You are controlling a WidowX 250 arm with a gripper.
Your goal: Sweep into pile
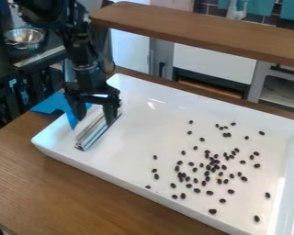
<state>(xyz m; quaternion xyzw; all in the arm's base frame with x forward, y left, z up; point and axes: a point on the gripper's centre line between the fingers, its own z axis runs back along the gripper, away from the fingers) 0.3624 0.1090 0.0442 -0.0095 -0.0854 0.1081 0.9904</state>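
My gripper takes hold of the silvery metal bar (95, 133) by its long sides next, to sweep the scattered dark beans into a pile.
My gripper (95, 120) is at the upper left of the white tray (155, 94), with its fingers spread apart. A silvery metal bar (95, 133) lies on the tray floor below it, and its far end is by the right-hand finger. A flat blue piece (50, 104) reaches over the tray's left rim, with part of it behind the left-hand finger. Small dark beans (213, 166) are scattered across the tray's right half, more thickly around its middle and loosely toward the edges.
The tray has raised walls and sits on a wooden counter (57, 181). A wooden shelf (198, 33) crosses behind it, above white cabinets (214, 62). A metal bowl (24, 37) stands at the upper left.
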